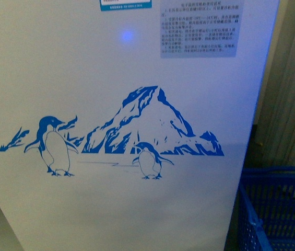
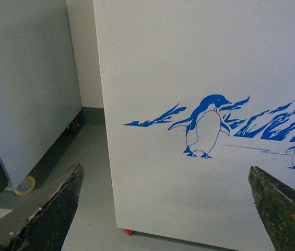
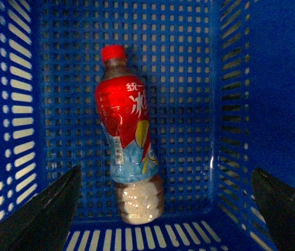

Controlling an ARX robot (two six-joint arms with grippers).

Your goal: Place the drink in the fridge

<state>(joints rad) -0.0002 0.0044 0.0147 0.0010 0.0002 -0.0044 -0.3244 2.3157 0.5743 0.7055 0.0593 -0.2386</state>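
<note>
The right gripper takes hold of the bottle by its labeled middle (image 3: 126, 127) next, to put the drink in the fridge.
The drink (image 3: 128, 137), a clear bottle with a red cap and red label, lies flat on the floor of a blue plastic basket (image 3: 189, 78) in the right wrist view. My right gripper (image 3: 165, 209) is open and empty above the basket, its jaws apart on either side of the bottle's base, not touching it. The fridge (image 1: 137, 63) fills the front view as a white wall with a blue penguin-and-mountain decal; it also shows in the left wrist view (image 2: 199, 63). My left gripper (image 2: 165, 209) is open and empty, facing the fridge's front. The fridge lid is out of view.
The blue basket (image 1: 278, 209) stands on the floor to the right of the fridge. A grey cabinet on wheels (image 2: 27, 89) stands to the fridge's left with a strip of grey floor (image 2: 87, 172) between them. A curtain (image 1: 293, 78) hangs behind the basket.
</note>
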